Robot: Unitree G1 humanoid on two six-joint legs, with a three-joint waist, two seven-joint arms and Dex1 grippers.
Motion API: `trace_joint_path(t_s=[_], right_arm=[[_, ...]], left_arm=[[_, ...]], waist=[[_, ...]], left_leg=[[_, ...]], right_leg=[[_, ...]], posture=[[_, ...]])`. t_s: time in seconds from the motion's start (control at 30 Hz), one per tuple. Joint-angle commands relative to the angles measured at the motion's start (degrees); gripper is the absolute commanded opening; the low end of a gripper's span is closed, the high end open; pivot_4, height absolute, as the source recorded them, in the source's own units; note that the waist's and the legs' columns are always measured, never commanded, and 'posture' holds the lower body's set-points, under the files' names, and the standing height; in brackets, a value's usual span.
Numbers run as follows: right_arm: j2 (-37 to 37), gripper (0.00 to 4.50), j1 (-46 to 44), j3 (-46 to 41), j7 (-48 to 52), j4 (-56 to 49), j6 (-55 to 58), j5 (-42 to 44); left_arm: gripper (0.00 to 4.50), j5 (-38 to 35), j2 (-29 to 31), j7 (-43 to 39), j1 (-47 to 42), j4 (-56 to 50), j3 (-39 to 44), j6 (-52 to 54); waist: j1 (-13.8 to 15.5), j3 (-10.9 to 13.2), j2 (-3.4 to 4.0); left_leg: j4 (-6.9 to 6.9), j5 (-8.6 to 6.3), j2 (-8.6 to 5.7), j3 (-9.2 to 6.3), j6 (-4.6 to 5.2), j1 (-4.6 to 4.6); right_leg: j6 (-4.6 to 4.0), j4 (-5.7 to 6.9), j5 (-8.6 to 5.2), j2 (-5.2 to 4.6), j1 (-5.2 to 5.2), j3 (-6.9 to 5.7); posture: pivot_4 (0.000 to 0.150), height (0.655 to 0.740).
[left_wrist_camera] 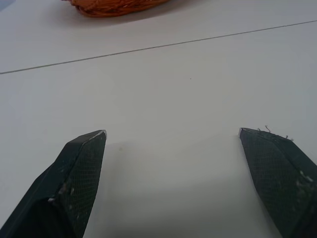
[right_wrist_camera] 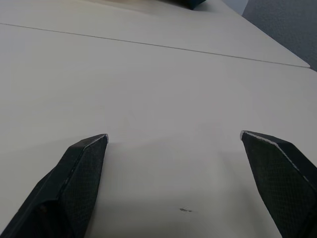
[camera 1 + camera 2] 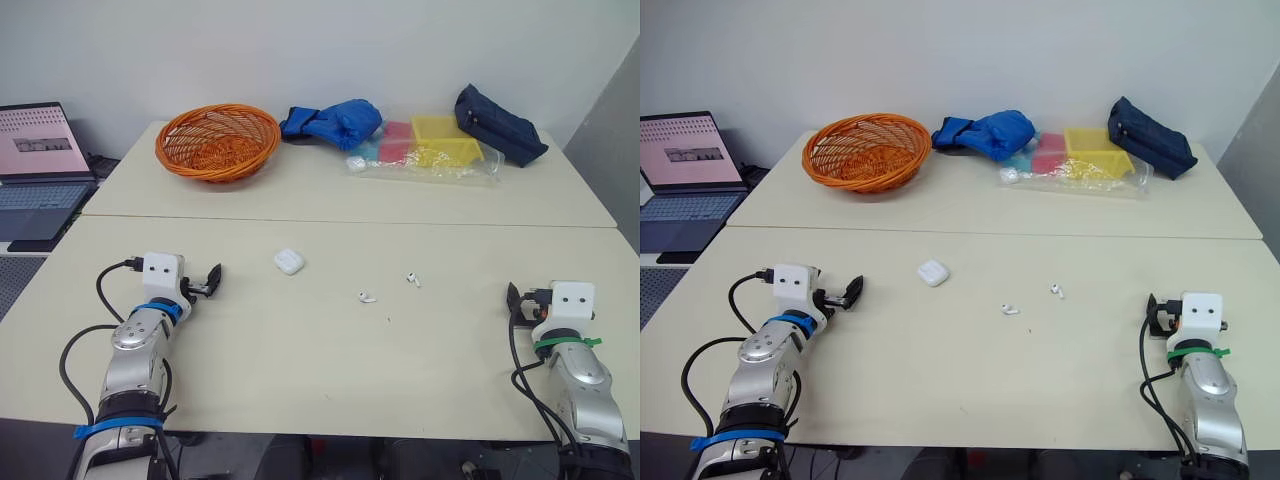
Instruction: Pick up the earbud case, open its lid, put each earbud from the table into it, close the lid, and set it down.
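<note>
The case's lid has to stay free to open for the earbuds. My right gripper should next grab the case by its lower part (image 3: 289,263).
A small white earbud case (image 3: 288,262) lies shut on the near table, left of centre. Two white earbuds rest to its right: one (image 3: 367,297) nearer me, the other (image 3: 412,279) a little farther right. My left gripper (image 3: 207,281) sits low on the table at the left, open and empty, a short way left of the case. My right gripper (image 3: 516,300) rests at the far right, open and empty, well right of the earbuds. In both wrist views the fingers (image 1: 81,168) (image 2: 79,171) stand wide apart over bare tabletop.
On the far table are an orange wicker basket (image 3: 218,140), a blue cloth bundle (image 3: 335,122), a clear bag with red and yellow boxes (image 3: 430,148) and a dark blue pouch (image 3: 498,124). A laptop (image 3: 35,165) stands at the left beyond the table edge.
</note>
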Motion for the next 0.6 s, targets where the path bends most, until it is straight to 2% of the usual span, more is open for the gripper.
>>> trace_joint_path(t_s=[0.03,0.33,0.47,0.6], right_arm=[[-0.89,4.50,-0.36,-1.26,0.24,-0.96,-1.56,0.67],[-1.48,4.50,-0.55,-1.00,1.47,-1.10,-1.73,0.71],[-5.81,4.50,-0.81,2.29,10.20,-1.88,-3.21,1.18],[-11.05,4.50,-2.50,5.63,26.79,-8.48,1.89,11.26]], left_arm=[[4.49,-0.38,0.56,-0.54,0.50,-2.26,0.54,0.41],[4.49,-3.24,0.71,-3.76,1.99,-5.89,1.22,2.66],[4.49,-6.34,3.94,-11.83,5.23,-14.99,0.19,5.31],[4.49,-11.48,7.38,-18.99,5.29,-24.59,-1.30,13.41]], waist=[[0.00,0.04,-0.06],[0.00,0.10,-0.16],[-0.06,0.30,-0.45],[-0.02,0.49,-0.65]], left_leg=[[0.00,0.00,0.00,0.00,0.00,0.00],[0.00,-0.01,0.01,0.03,-0.01,-0.03],[0.00,-0.01,0.01,0.05,-0.01,-0.09],[0.00,-0.01,0.08,0.00,-0.01,-0.11]], right_leg=[[0.00,-0.01,0.00,0.00,0.00,0.00],[0.01,-0.02,0.00,-0.01,-0.02,0.02],[0.01,-0.02,0.00,-0.01,-0.10,0.05],[-0.02,0.00,0.00,-0.05,-0.13,0.03]], posture=[[0.150,0.7400],[0.150,0.7400],[0.150,0.7400],[0.150,0.7400]])
